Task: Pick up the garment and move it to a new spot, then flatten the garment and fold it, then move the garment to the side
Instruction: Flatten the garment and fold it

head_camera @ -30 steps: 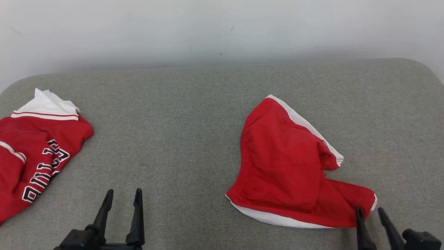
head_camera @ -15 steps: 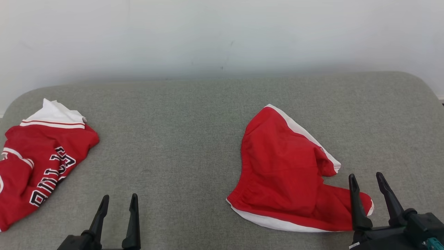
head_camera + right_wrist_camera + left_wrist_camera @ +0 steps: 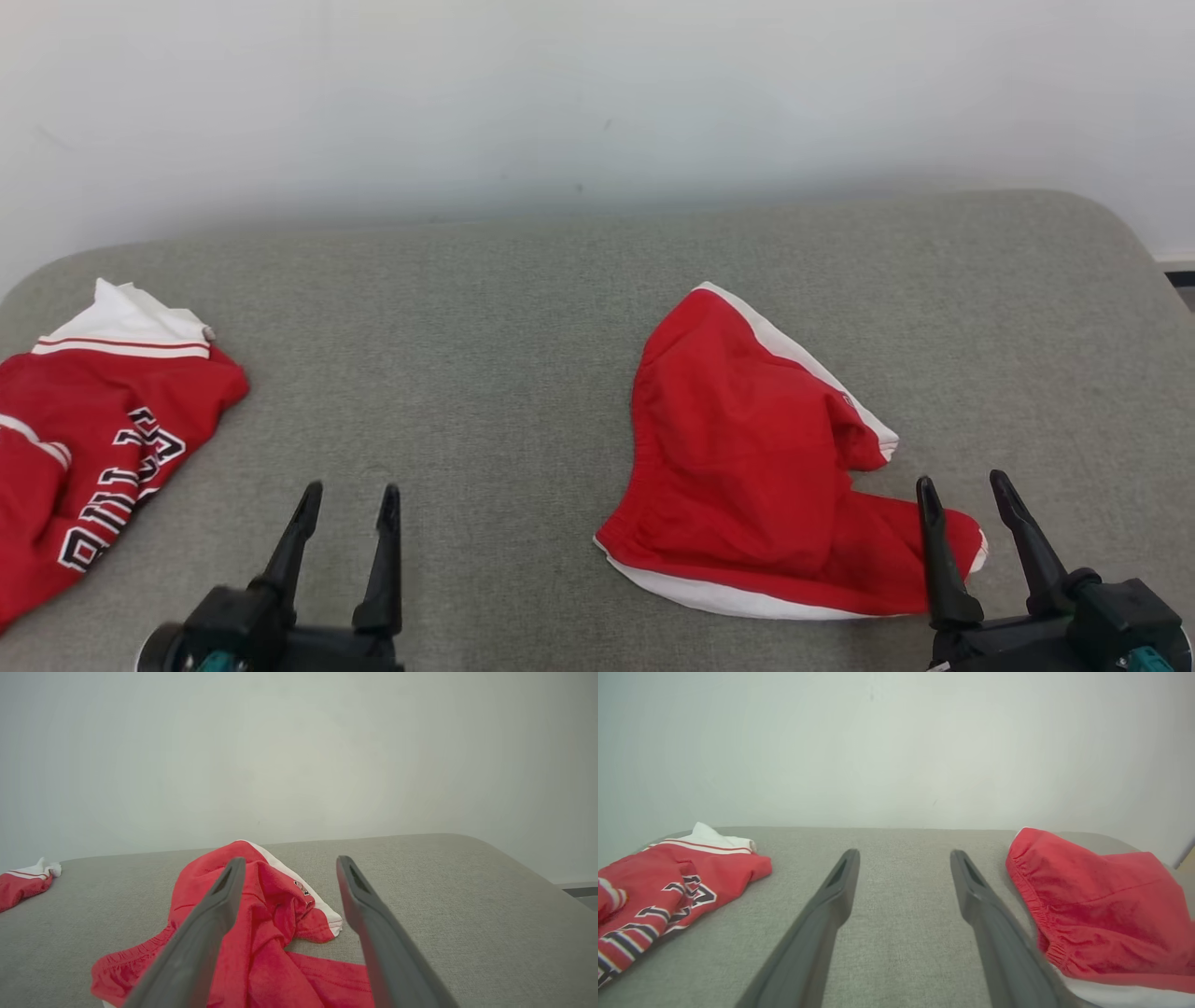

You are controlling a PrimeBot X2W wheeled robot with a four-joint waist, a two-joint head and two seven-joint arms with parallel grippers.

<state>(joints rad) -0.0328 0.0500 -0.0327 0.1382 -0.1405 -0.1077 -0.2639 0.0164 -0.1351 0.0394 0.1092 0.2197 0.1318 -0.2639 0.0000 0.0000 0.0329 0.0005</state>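
The garment's next hold for my left gripper is its ribbed red edge [image 3: 619, 525], to drag the garment left across the table. That edge stands up in gathers, while the red panel [image 3: 745, 465] beside it lies slack.
The garment, a pair of red shorts [image 3: 738, 448] with white trim, lies crumpled on the right half of the grey padded surface [image 3: 485, 327]. It also shows in the left wrist view [image 3: 1101, 905] and the right wrist view [image 3: 261, 933]. My right gripper [image 3: 962, 480] is open above the shorts' near right corner, holding nothing; its fingers [image 3: 290, 858] spread over the fabric. Over bare surface left of the shorts, my left gripper [image 3: 353, 489] is open and empty, its fingers [image 3: 904, 853] apart.
A red jersey [image 3: 103, 439] with a white collar and black-and-white lettering lies at the far left edge, also seen from the left wrist [image 3: 668, 891] and the right wrist [image 3: 23, 884]. A pale wall stands behind the surface. The surface's right corner curves off.
My right gripper, already open, has moved forward at the shorts' near right corner, leaving them lying on the surface. The head camera has shifted slightly. The left gripper stays open.
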